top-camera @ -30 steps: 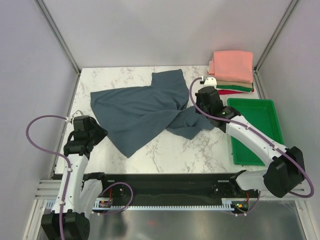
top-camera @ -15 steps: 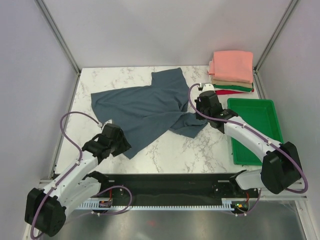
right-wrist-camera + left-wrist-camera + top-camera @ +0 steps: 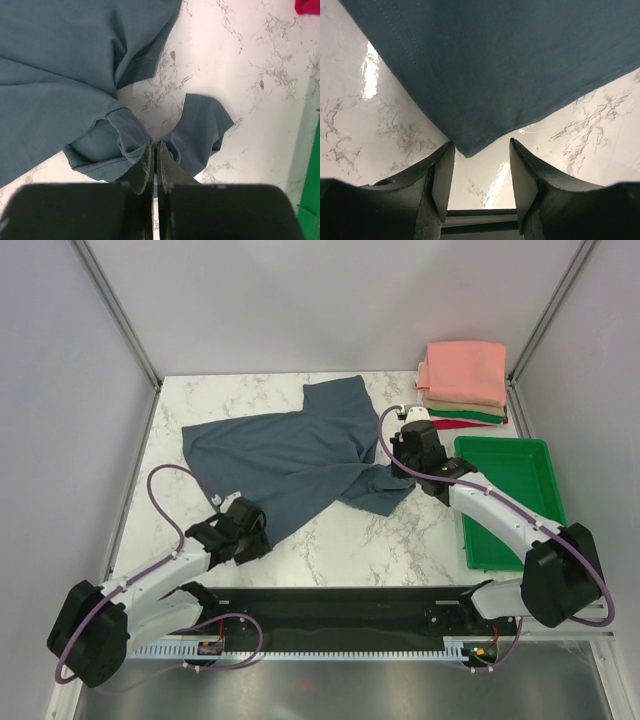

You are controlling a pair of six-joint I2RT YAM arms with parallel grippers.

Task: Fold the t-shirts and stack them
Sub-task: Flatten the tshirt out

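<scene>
The t-shirt has to be spread flat for folding, so the robot's left gripper next needs to grab the t-shirt's near stitched corner (image 3: 266,546) (image 3: 471,145), opposite where the right gripper holds the t-shirt.
A slate blue-grey t-shirt (image 3: 285,455) lies spread and rumpled on the marble table. Its near corner (image 3: 470,145) points between the fingertips of my left gripper (image 3: 481,144), which is open and low over the table (image 3: 252,538). My right gripper (image 3: 398,468) is shut on a bunched fold of the shirt's right edge (image 3: 154,145), with cloth gathered on both sides of the fingers. Folded t-shirts are stacked at the back right: salmon-pink (image 3: 463,370) on top, then tan (image 3: 465,403), green (image 3: 475,413) and red (image 3: 458,424).
A green plastic tray (image 3: 545,455) stands at the right, next to my right arm; its edge (image 3: 312,175) shows in the right wrist view. A metal frame and grey walls enclose the table. Bare marble (image 3: 370,540) shows in front of the shirt.
My left arm swung in from the table's left edge to the shirt's near corner, its jaws widening. My right gripper lowered a little with the cloth, then held still.
</scene>
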